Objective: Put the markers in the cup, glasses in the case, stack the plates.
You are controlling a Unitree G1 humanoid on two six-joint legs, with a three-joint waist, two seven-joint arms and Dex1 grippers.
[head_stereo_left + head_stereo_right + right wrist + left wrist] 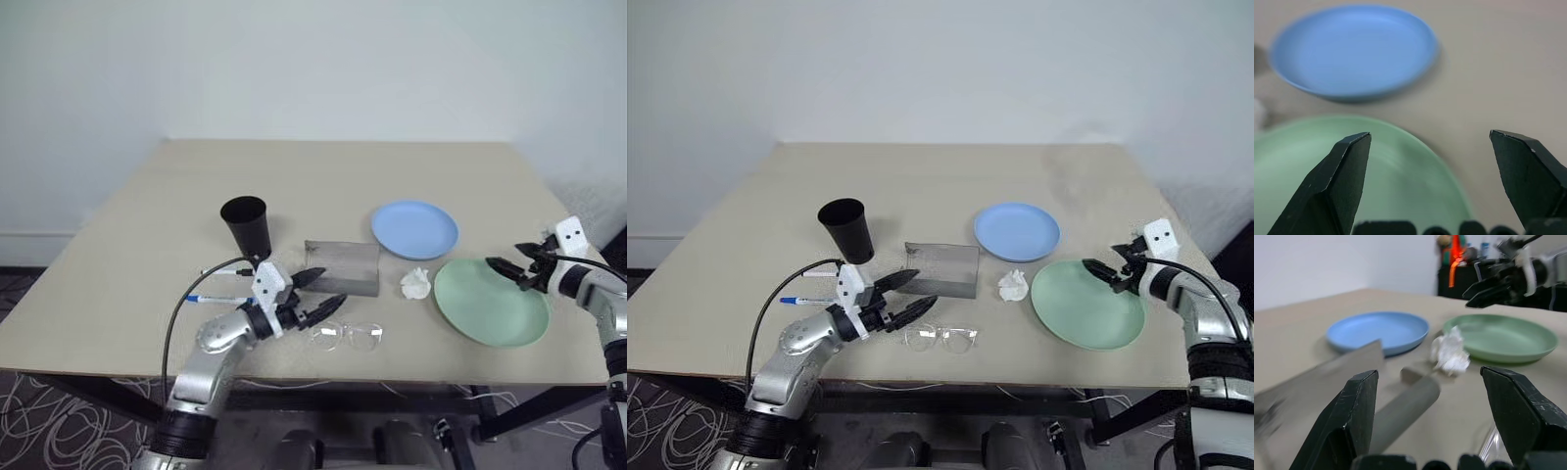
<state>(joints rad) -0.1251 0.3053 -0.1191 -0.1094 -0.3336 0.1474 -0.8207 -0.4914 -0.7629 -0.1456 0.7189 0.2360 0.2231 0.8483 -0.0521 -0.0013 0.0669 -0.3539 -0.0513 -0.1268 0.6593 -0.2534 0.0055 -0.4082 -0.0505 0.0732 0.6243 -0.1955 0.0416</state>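
Observation:
My right gripper grabs the mint green plate by its rim [1440,164] next, to stack the plates.
The black cup [245,223] stands upright left of centre. Two markers lie beside my left arm, a blue-capped one [209,298] and another [221,271] behind it. The grey case [343,266] lies mid-table, with the clear glasses [348,336] in front of it by the near edge. My left gripper [333,286] is open, level, just left of the case and above the glasses, holding nothing. The light blue plate [414,228] sits behind the mint green plate [490,302]. My right gripper [502,254] is open over the green plate's far right rim, empty.
A crumpled white tissue [416,283] lies between the case and the green plate. A black cable [186,294] loops from my left arm over the markers. The table's [118,255] far half is bare; its right edge runs close behind my right gripper.

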